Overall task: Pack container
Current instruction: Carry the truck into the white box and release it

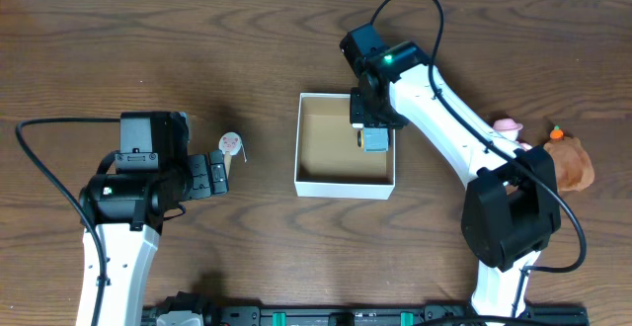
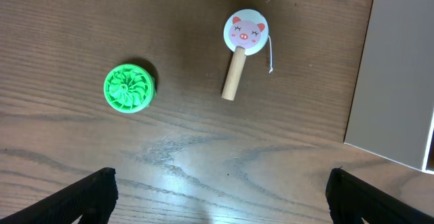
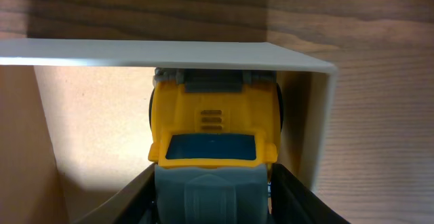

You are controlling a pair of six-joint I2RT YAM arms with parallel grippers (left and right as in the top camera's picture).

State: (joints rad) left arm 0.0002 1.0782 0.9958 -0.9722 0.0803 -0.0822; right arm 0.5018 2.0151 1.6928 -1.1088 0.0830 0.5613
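Observation:
My right gripper is ready to open, because the truck sits in the inside of the container (image 1: 344, 185), below the container's rim, and would come to rest there.
The container (image 1: 344, 185) is a square white-walled box with a brown inside, at the table's middle. My right gripper (image 1: 371, 119) reaches into its right side, shut on a yellow and grey toy truck (image 1: 375, 140). In the right wrist view the fingers (image 3: 210, 200) clasp the truck's grey end (image 3: 210, 125), close to the box's white wall (image 3: 169, 53). My left gripper (image 1: 219, 173) is open and empty, left of the box. The left wrist view shows its fingers (image 2: 220, 187) wide apart over bare wood, with the box wall (image 2: 400, 81) at the right.
A round pig-face paddle with a wooden handle (image 1: 229, 146) (image 2: 241, 47) lies left of the box. A green round ridged toy (image 2: 129, 87) lies left of the paddle. A small pink toy (image 1: 507, 125) and a brown plush (image 1: 573, 163) sit at the right.

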